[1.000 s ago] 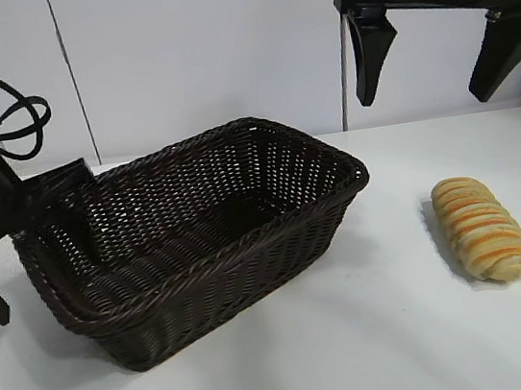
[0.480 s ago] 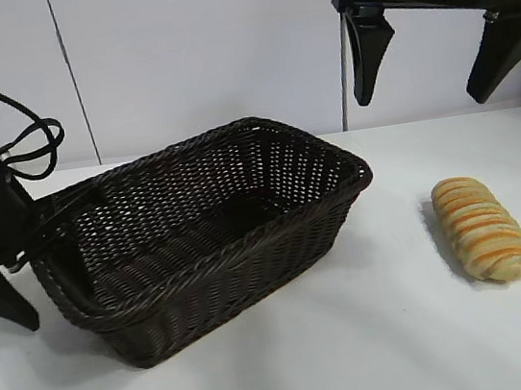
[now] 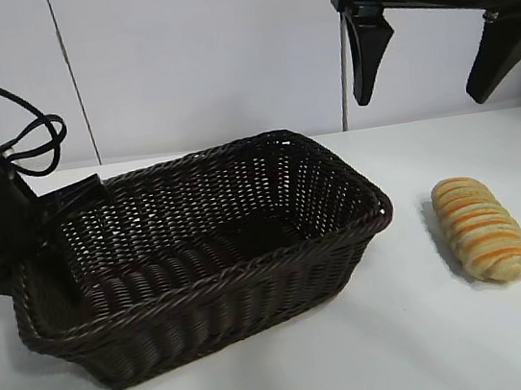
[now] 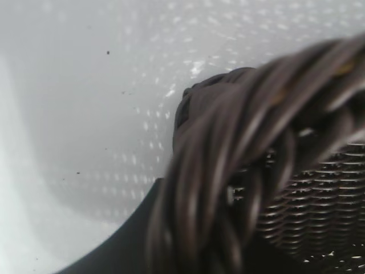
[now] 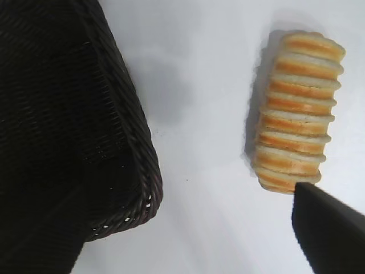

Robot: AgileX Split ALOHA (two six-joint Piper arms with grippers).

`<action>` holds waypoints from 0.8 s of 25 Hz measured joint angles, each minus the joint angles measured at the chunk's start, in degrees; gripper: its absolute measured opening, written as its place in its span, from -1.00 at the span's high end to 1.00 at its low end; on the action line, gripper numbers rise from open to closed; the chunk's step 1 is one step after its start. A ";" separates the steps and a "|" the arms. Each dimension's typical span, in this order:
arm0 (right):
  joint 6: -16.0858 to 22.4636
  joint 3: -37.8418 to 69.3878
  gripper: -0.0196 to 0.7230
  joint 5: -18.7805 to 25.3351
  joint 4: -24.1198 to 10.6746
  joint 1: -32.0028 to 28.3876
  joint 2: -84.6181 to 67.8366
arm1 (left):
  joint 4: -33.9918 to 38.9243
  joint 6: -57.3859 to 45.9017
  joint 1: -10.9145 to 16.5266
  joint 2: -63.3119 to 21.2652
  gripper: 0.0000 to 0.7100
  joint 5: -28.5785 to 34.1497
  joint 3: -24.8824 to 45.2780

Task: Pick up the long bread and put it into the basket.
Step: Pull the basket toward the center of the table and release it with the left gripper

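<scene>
The long bread (image 3: 483, 227) is long and narrow and would tip from an end, so my right gripper needs to grab its middle next.
The long bread (image 3: 483, 227) lies on the white table at the right, golden-tan with orange-brown stripes; it also shows in the right wrist view (image 5: 296, 111). The dark brown wicker basket (image 3: 250, 255) stands left of it, a gap apart. My left gripper (image 3: 53, 251) is at the basket's left end, shut on the braided rim, which fills the left wrist view (image 4: 228, 171). My right gripper (image 3: 428, 60) hangs open high above the bread and the basket's right end; one fingertip (image 5: 328, 225) shows beside the bread's end.
The basket's corner (image 5: 134, 142) sits in the right wrist view with bare white table (image 3: 425, 327) between it and the bread. A pale wall stands behind. The left arm's cable (image 3: 34, 139) loops above the basket's left end.
The left arm has dragged and turned the basket: its right end has slid toward the bread and the long side now faces front. The right gripper and the bread have not moved.
</scene>
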 joint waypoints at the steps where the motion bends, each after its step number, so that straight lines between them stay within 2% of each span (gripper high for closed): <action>1: 0.00 0.00 -0.92 0.00 0.00 0.00 0.00 | -0.80 1.64 0.44 0.00 0.71 1.32 -0.81; 9: 0.00 0.00 -0.92 0.00 0.00 0.00 0.00 | -1.33 8.14 1.02 0.00 0.71 9.17 -9.54; 15: 0.00 0.00 -0.92 0.06 0.10 0.00 0.00 | 1.70 9.64 1.02 0.08 0.71 11.62 -14.26; 20: 0.00 0.00 -0.92 0.00 0.22 0.00 0.00 | 1.75 11.05 1.02 3.75 0.71 13.44 -17.15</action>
